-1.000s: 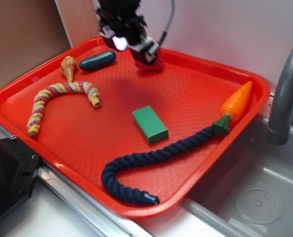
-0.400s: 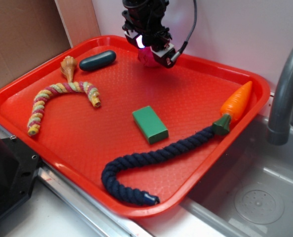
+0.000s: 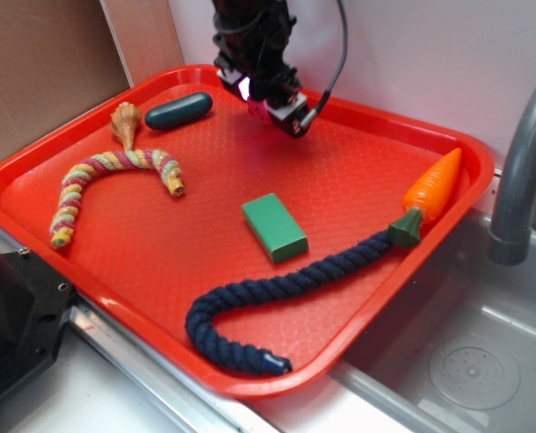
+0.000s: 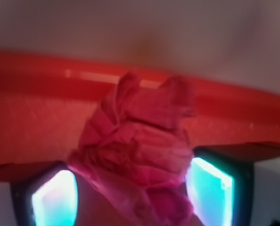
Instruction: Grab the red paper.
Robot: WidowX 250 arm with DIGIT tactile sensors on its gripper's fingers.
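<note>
My glowing fingers stand beside the crumpled red paper, low over the red tray, so it is time to close my gripper on the paper now.
The red paper, a crumpled crimson wad, lies at the far edge of the red tray. My gripper is lowered over it, pointing down. In the wrist view the red paper fills the space between my gripper's two glowing pads. The right pad touches the wad. The left pad meets only its upper edge, with a gap lower down. The jaws stand wide apart, open. The tray's far rim runs just behind the wad.
On the tray lie a green block, a navy rope with its end against a toy carrot, a striped rope, a tan cone and a dark teal capsule. A grey faucet and sink sit at the right.
My gripper swung right from near the capsule, then came back slightly left and lower, so its fingers now straddle the red paper. The paper has stayed in place.
</note>
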